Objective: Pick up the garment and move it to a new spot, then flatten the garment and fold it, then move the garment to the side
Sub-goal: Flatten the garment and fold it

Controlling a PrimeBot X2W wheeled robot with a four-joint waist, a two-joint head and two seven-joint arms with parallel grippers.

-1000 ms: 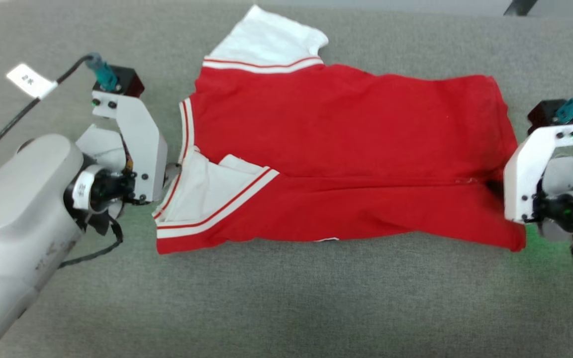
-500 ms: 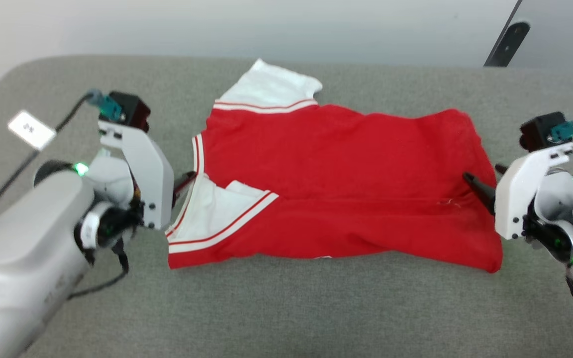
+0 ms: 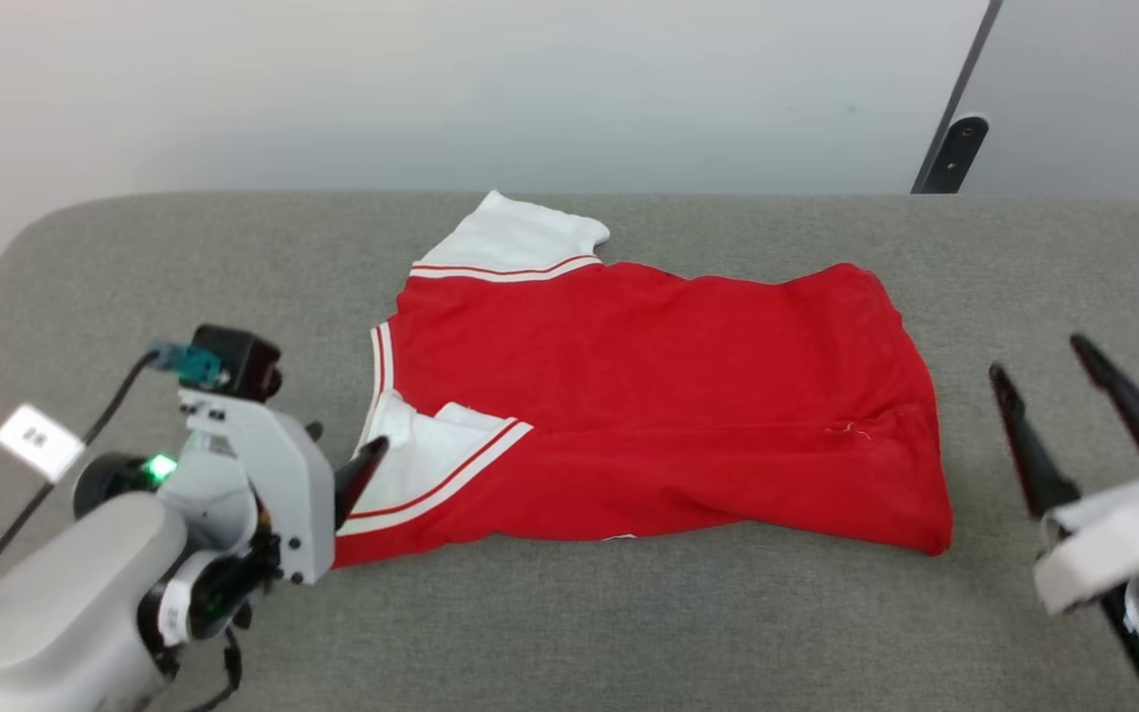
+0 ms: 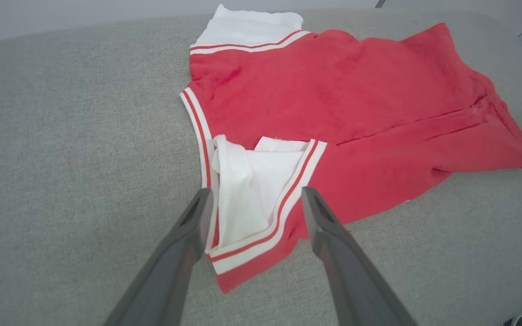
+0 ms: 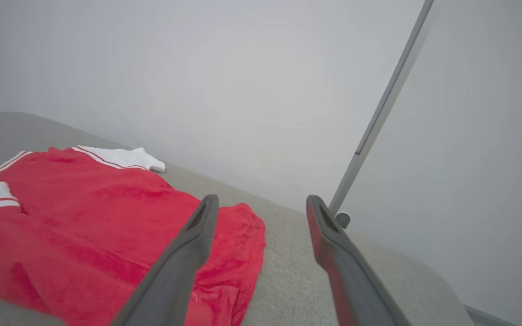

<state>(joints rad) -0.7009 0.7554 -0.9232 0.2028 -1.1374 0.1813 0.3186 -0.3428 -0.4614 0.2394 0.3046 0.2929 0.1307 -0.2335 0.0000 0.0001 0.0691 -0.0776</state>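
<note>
My right gripper reaches the garment and pinches its free hem edge [image 3: 930,429] next, since the red body of the garment [image 3: 649,396] lies flat on the tabletop.
The garment [image 3: 649,396], a red jersey with white-and-red striped trim and white sleeve fabric, lies folded lengthwise on the grey padded table [image 3: 629,613]. My left gripper [image 3: 344,445] stands open at its left end. In the left wrist view the left gripper [image 4: 255,192] straddles the garment's [image 4: 333,99] white striped corner with nothing pinched. My right gripper [image 3: 1039,358] is open, raised off the table, to the right of the garment's hem. In the right wrist view the right gripper [image 5: 262,199] points past the garment [image 5: 84,217] toward the wall.
A pale wall rises behind the table's rounded far edge. A dark slanted post [image 3: 955,148] stands at the back right. Bare grey cloth [image 3: 134,277] lies on all sides of the garment. A tagged cable [image 3: 36,440] trails from my left wrist.
The head camera has tilted up, so the wall has come into view. My right gripper has opened, let go of the garment's right edge and lifted away. My left gripper has drawn back slightly.
</note>
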